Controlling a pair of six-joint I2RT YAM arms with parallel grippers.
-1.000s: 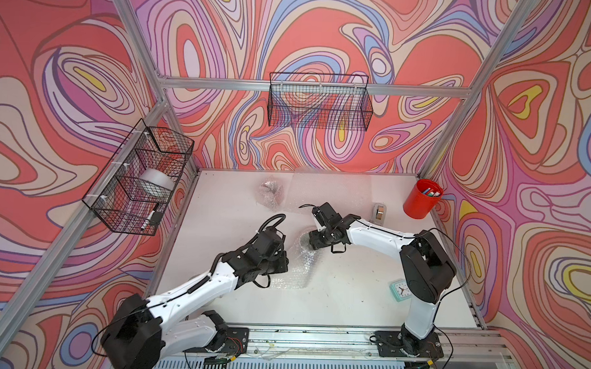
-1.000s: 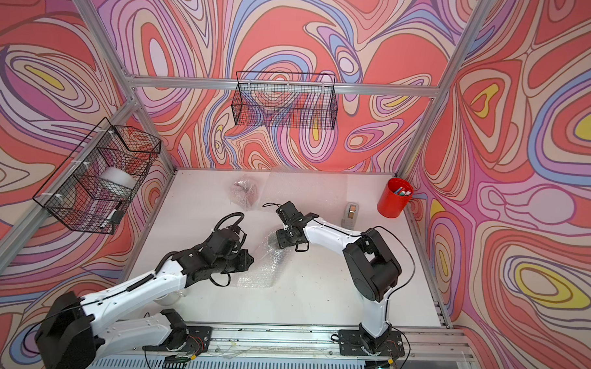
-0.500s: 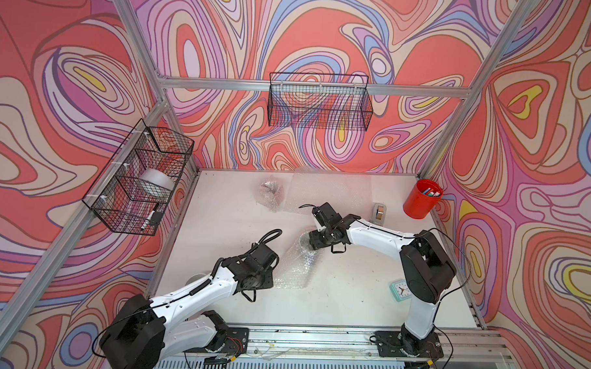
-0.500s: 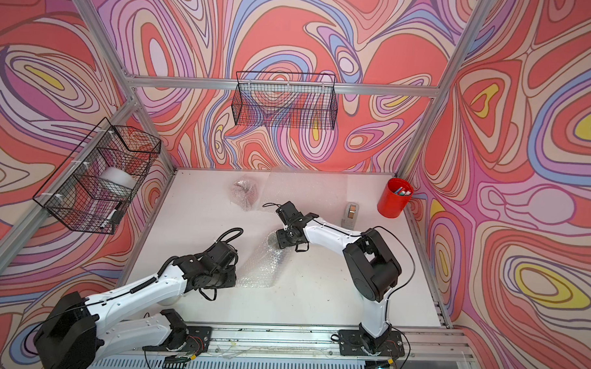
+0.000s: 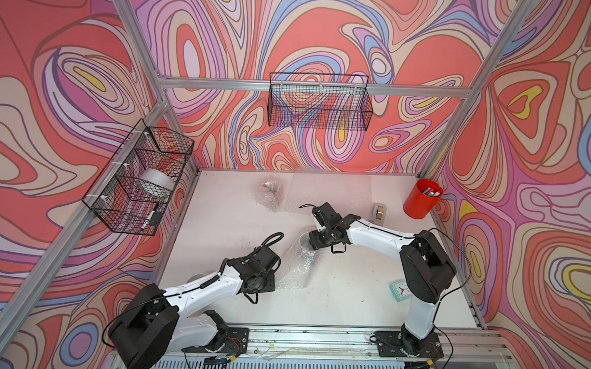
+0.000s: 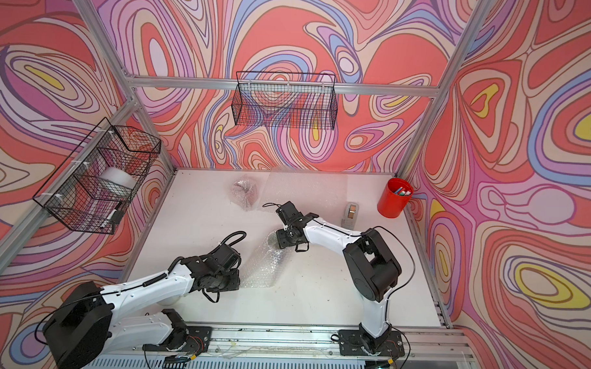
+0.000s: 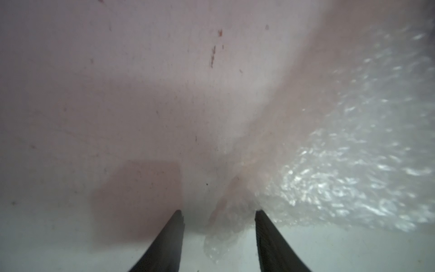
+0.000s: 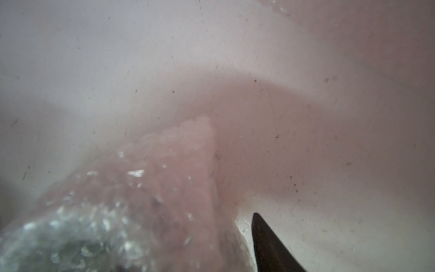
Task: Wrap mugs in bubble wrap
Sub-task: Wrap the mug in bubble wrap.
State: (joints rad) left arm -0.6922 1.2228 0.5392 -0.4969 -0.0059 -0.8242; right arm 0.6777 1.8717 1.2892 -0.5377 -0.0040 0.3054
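Note:
The wrap's loose corner (image 5: 276, 287) (image 7: 223, 236) is between my open fingers, and they reach past its end. My left gripper needs to close on it, as closing now would hold it.
A sheet of bubble wrap (image 5: 296, 270) lies mid-table, rolled at its far end round a roundish bulge (image 5: 302, 235), seemingly a mug. My right gripper (image 5: 314, 242) sits on that rolled end. In the right wrist view the wrap (image 8: 141, 200) fills the jaws; one finger (image 8: 268, 240) shows against it and the other is hidden. My left gripper (image 7: 219, 212) stands open at the sheet's near left corner (image 7: 226, 226), which lies loose between the fingers. A bundle of wrap (image 5: 270, 191) with something dark inside rests at the back. A white rounded thing (image 6: 172, 299) peeks from under the left arm.
A flat sheet of bubble wrap (image 5: 324, 189) lies at the back. A red pen cup (image 5: 422, 198) and a tape dispenser (image 5: 379, 212) stand at the back right, and a teal clock (image 5: 400, 290) lies by the right arm's base. Wire baskets hang on the left wall (image 5: 138, 180) and the back wall (image 5: 319, 101).
My left gripper has drawn back toward the near left, off the wrap to its corner, and opened. The sheet still lies stretched out as before. The right arm has not moved.

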